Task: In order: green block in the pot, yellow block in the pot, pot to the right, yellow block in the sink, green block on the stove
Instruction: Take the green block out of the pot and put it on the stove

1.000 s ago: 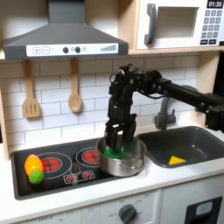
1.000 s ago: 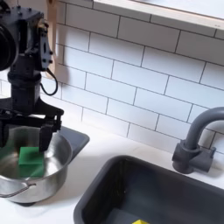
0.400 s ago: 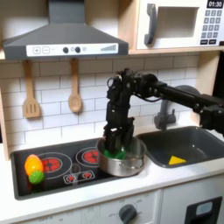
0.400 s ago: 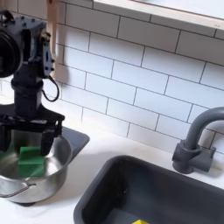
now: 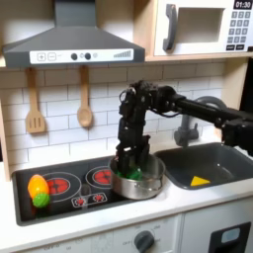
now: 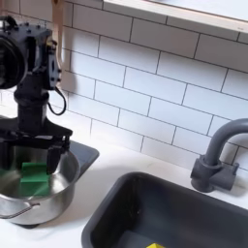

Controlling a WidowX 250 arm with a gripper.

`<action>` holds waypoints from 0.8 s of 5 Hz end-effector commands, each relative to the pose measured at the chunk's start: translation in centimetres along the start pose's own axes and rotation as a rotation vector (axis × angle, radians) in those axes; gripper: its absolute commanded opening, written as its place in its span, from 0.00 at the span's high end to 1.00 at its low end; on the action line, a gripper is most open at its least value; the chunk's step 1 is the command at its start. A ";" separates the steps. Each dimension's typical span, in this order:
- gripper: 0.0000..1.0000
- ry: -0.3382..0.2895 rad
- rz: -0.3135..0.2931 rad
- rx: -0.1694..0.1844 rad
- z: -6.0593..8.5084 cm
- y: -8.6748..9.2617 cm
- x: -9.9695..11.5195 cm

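Observation:
The gripper should next grab the green block by its opposite sides. Then it should move the green block out of the pot and onto the stove (image 5: pixel 71 194).
The shiny silver pot (image 5: pixel 139 188) stands at the stove's (image 5: pixel 71 194) right end, beside the right burner and next to the sink (image 5: pixel 223 161). In the second exterior view the green block (image 6: pixel 35 180) lies inside the pot (image 6: pixel 50 205). My gripper (image 6: pixel 33 162) hangs low in the pot, open, with one finger on each side of the green block; I cannot tell whether they touch it. In the first exterior view the gripper (image 5: pixel 130 162) sits down inside the pot. The yellow block (image 5: pixel 200 181) lies on the sink floor, and its top edge shows at the bottom of the second exterior view (image 6: pixel 153 245).
A rounded orange and lime-green toy fruit (image 5: pixel 38 188) rests on the stove's left edge, beside the left burner. The dark arched faucet (image 6: pixel 219 153) stands behind the sink (image 6: pixel 126 208). Two wooden utensils (image 5: pixel 84 99) hang on the tiled wall. The arm reaches in from the first exterior view's right.
The gripper has come down further into the pot, so its open fingers now flank the green block. The pot and both blocks have stayed where they were.

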State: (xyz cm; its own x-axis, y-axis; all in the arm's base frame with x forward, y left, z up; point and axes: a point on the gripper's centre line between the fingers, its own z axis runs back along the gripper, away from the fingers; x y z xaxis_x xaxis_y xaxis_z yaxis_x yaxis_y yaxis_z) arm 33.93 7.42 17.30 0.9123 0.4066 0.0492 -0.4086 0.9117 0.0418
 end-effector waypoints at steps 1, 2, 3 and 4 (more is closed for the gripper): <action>0.00 0.006 0.006 0.002 -1.0 -0.5 0.4; 0.00 0.025 0.010 0.003 -2.0 -1.0 0.6; 0.00 0.032 0.005 0.009 -2.5 -1.4 0.4; 0.00 0.017 0.008 0.007 -2.3 -1.3 0.6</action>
State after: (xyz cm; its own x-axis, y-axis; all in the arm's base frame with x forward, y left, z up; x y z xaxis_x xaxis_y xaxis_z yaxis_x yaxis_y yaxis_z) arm 35.06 6.72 15.08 0.9071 0.4198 0.0320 -0.4209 0.9059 0.0462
